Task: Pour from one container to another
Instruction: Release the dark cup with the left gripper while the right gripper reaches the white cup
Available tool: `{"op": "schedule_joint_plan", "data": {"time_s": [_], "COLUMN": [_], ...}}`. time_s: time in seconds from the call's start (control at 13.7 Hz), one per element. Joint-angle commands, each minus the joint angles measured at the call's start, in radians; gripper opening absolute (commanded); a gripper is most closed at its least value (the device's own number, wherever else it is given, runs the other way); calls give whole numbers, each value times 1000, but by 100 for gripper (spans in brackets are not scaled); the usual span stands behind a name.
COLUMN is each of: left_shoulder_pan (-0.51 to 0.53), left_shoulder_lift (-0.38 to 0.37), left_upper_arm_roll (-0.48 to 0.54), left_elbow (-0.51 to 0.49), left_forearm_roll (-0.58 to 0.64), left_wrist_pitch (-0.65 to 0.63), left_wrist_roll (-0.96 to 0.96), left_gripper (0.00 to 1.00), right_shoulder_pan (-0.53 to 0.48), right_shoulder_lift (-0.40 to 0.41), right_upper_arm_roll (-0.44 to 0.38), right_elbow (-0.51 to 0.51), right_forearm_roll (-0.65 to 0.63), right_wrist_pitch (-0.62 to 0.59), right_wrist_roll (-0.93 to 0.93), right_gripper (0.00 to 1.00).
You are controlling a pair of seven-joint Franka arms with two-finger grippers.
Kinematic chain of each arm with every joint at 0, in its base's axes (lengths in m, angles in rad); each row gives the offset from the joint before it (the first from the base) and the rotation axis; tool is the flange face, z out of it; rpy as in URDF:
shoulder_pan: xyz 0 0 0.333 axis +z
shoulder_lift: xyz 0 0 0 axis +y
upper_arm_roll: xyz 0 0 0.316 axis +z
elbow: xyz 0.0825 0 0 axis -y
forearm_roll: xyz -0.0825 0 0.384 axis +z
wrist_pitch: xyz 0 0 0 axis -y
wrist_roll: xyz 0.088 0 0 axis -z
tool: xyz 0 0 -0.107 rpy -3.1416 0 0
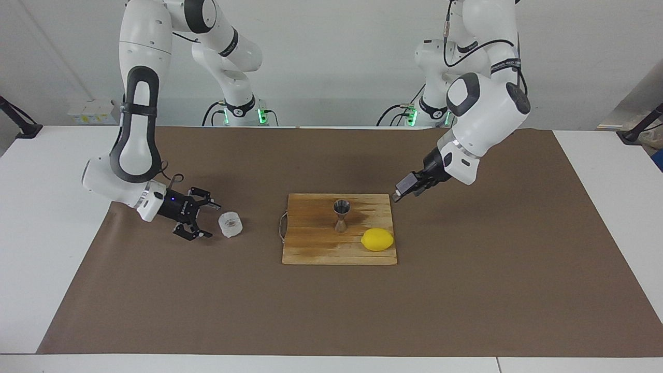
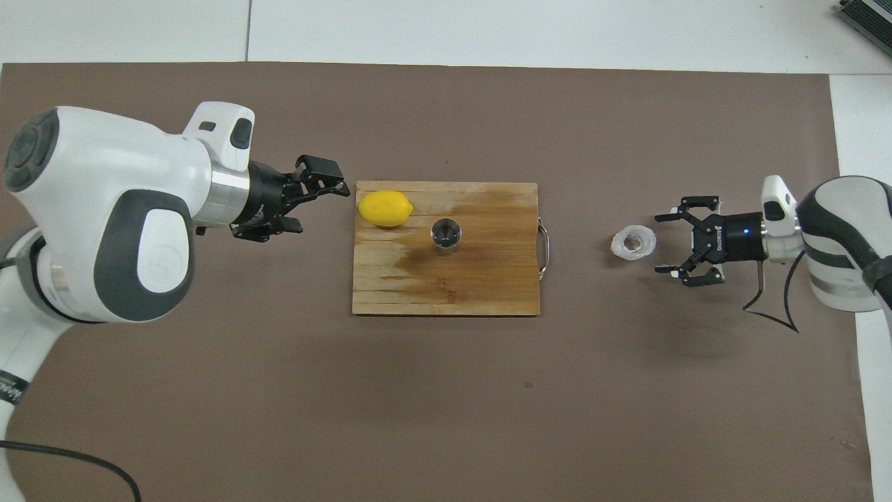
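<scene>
My right gripper will take hold of the clear glass tumbler by its side (image 2: 642,248) next, and then it can pour from the tumbler into the steel jigger (image 2: 445,232).
The small clear glass tumbler (image 1: 230,224) (image 2: 633,242) stands on the brown mat, toward the right arm's end from the board. My right gripper (image 1: 203,217) (image 2: 663,244) is low beside it, open, its fingertips just short of the glass and not touching it. The steel hourglass jigger (image 1: 341,215) (image 2: 445,232) stands upright on the wooden cutting board (image 1: 311,248) (image 2: 481,286). My left gripper (image 1: 401,194) (image 2: 320,206) hangs open and holds nothing, over the mat just off the board's corner toward the left arm's end.
A yellow lemon (image 1: 377,239) (image 2: 385,208) lies on the board beside the jigger, toward the left arm's end. The board has a metal handle (image 2: 546,238) on the edge facing the tumbler. The brown mat (image 1: 331,311) covers most of the white table.
</scene>
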Motion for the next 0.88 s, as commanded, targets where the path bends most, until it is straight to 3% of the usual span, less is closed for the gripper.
{"op": "schedule_joint_plan", "data": {"time_s": [0.0, 0.22, 0.58, 0.66, 0.73, 0.8], "left_shoulder_pan": [38, 66, 202, 224, 242, 248], "left_shoulder_lift": [-17, -73, -175, -181, -179, -172], "left_upper_arm_roll": [-5, -5, -7, -5, -5, -7], "left_elbow": [52, 43, 41, 50, 66, 115], "left_forearm_roll": [192, 342, 390, 390, 395, 411], "left_wrist_pitch": [-87, -128, -275, -288, -320, -370], "left_wrist_roll": [23, 139, 499, 532, 555, 570], "left_gripper": [100, 100, 100, 100, 100, 100], "right_shoulder_pan": [-1, 29, 62, 63, 65, 71], "right_shoulder_lift": [11, 14, 11, 12, 12, 12], "right_upper_arm_roll": [11, 11, 11, 11, 11, 13], "right_elbow": [20, 7, -19, -25, -25, -23], "right_forearm_roll": [36, 42, 36, 35, 35, 35], "right_wrist_pitch": [-15, -12, 69, 101, 107, 112], "right_wrist_roll": [-33, -33, -62, -62, -62, -60], "right_gripper": [100, 100, 100, 85, 60, 44]}}
